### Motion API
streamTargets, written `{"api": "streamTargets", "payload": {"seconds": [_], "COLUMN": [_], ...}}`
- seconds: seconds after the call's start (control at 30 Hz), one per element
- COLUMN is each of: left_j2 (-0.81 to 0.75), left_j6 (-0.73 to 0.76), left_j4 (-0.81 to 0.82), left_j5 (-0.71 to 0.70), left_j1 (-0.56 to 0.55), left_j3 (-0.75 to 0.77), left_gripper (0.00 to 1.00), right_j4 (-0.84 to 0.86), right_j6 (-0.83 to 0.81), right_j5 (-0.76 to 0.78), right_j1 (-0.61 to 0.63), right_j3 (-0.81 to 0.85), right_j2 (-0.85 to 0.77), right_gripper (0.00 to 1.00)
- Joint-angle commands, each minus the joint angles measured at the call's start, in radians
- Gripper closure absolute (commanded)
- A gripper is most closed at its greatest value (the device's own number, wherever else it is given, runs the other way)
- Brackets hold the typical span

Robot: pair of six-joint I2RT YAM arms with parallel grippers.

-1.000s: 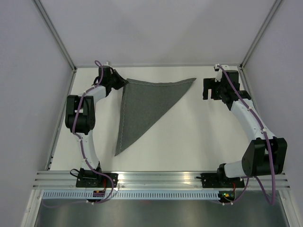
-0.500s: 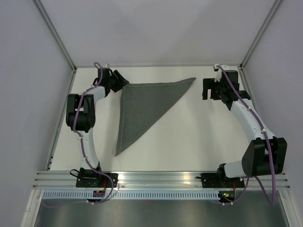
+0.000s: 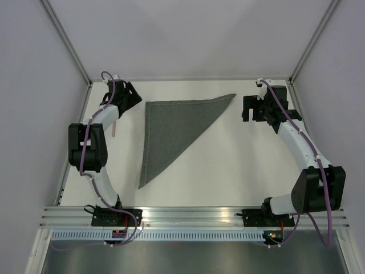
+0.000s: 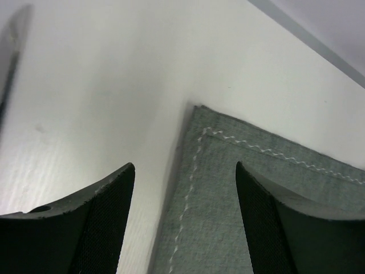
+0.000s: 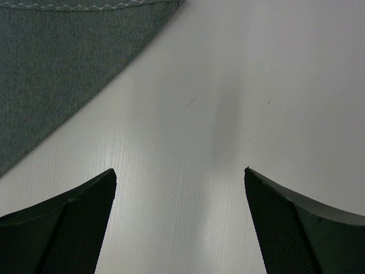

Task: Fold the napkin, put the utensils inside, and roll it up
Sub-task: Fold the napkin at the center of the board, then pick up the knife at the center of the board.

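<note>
My left gripper grabs the utensil across its slim pale handle, near the blade (image 3: 114, 124) next, to lay it flat inside the napkin (image 3: 171, 128).
The dark grey napkin (image 3: 171, 128) lies flat on the white table, folded into a triangle with a long point toward the near left. My left gripper (image 3: 134, 97) stands open just left of its far-left corner, holding nothing. In the left wrist view that stitched corner (image 4: 256, 188) lies on the table between and ahead of the open gripper (image 4: 185, 165). My right gripper (image 3: 248, 108) is open beside the napkin's far-right tip, over bare table (image 5: 180, 169). The napkin's edge (image 5: 57, 63) shows at the upper left of the right wrist view. No utensils can be made out for certain.
A slim pale strip (image 3: 114, 127) lies on the table beside the left forearm, too small to identify. A dark blurred edge (image 4: 14, 40) shows at the left wrist view's upper left. Grey walls with metal frame posts (image 3: 68, 43) enclose the table.
My left gripper opened, let go of the napkin's far-left corner and drew back to the left, its elbow swinging outward. The corner now lies flat. The right arm held still.
</note>
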Motion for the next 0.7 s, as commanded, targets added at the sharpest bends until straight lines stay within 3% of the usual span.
{"api": "streamTargets", "payload": {"seconds": [0.0,0.1,0.67], "left_j2": [-0.119,-0.123,0.094], "left_j6": [0.101,0.138,0.275], "left_j4": [-0.117,-0.160,-0.286], "left_j5": [-0.229,-0.286,-0.200], "left_j1": [0.018,0.062,0.152], "left_j3": [-0.043,-0.069,0.063], "left_gripper": [0.25,0.26,0.43], "right_j4": [-0.019,-0.020,-0.009], "right_j6": [0.007,0.010,0.001], "right_j5": [-0.026,-0.034,-0.051], "right_j1": [0.004,0.005,0.007], "right_j3": [-0.003,-0.006,-0.023], "right_j2": [-0.031,-0.042,-0.045], "right_gripper": [0.02,0.02,0.02]}}
